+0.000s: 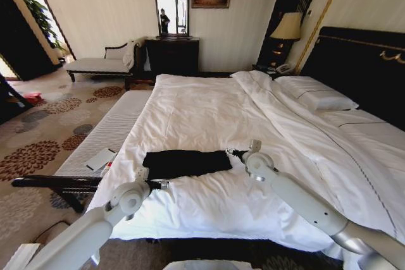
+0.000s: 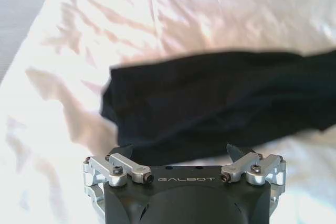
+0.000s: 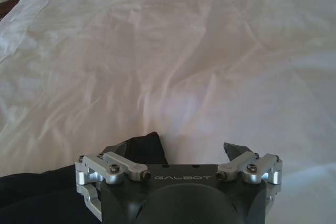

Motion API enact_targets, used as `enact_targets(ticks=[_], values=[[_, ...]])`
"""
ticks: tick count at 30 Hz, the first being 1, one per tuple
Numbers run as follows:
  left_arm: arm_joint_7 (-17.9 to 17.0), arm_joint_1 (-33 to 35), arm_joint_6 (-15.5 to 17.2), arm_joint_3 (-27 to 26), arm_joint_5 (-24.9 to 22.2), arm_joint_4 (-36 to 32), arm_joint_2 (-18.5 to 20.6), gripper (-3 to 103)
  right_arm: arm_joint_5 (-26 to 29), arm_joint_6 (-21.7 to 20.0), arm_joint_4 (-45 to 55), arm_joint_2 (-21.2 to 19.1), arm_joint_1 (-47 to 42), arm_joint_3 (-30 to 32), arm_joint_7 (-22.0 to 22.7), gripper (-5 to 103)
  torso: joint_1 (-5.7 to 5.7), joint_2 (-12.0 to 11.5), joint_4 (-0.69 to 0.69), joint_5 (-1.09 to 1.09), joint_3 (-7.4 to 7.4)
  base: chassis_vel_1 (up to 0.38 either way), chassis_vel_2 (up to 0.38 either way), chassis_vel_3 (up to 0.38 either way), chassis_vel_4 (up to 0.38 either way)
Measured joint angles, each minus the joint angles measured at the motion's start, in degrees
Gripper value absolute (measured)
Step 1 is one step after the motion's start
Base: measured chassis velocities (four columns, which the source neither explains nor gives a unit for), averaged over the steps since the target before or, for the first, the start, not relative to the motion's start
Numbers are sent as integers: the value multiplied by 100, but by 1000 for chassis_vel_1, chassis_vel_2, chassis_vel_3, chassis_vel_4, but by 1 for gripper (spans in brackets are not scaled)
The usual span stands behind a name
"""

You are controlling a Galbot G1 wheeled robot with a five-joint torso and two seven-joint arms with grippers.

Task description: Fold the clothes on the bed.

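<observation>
Next, the right gripper takes hold of the garment by its narrow end (image 1: 224, 159) to fold the long black band (image 1: 185, 163) into a shorter bundle.
The clothes (image 1: 186, 162) are one black garment lying as a flat, folded band near the front edge of the bed (image 1: 209, 112), on its white sheets. My left gripper (image 1: 162, 184) sits at the band's near left edge. In the left wrist view it (image 2: 181, 155) is open, with the black cloth (image 2: 210, 103) just ahead of its fingertips (image 2: 124, 150). My right gripper (image 1: 236, 153) is at the band's right end. In the right wrist view it (image 3: 178, 150) is open, and a corner of the cloth (image 3: 148, 146) lies beside one fingertip (image 3: 122, 148).
Pillows (image 1: 316, 96) and a dark headboard (image 1: 361, 61) are on the right. A pale bench (image 1: 107, 134) with a white pad (image 1: 100, 159) runs along the bed's left side. A chaise (image 1: 98, 64), a dresser (image 1: 172, 55) and a lamp (image 1: 288, 26) stand by the far wall.
</observation>
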Motion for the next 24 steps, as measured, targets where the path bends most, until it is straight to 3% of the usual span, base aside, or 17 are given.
enact_targets(ticks=[2,5,10,17,24], values=[[-9,46,-1,-318,-98,-73,6,100,103,-37,-45,42,-25,51,-21,100,0,0,0,2,0,0,0,0,0],[-31,25,-1,-1387,-483,-45,-96,100,686,-279,-432,278,-35,280,-133,100,0,0,4,0,0,0,0,0,0],[-90,-387,-1,-2028,-835,355,-324,100,1252,-745,-781,495,-56,493,-215,100,1,0,2,-2,0,0,0,0,0],[-56,-981,-1,-2428,-1095,848,-468,100,1204,-946,-1130,717,-117,514,-497,100,0,0,1,-3,0,0,0,0,0],[-34,-1216,-1,-2597,-1263,968,-515,100,781,-596,-1370,845,-34,196,-842,103,0,1,-1,-2,0,0,0,0,0]])
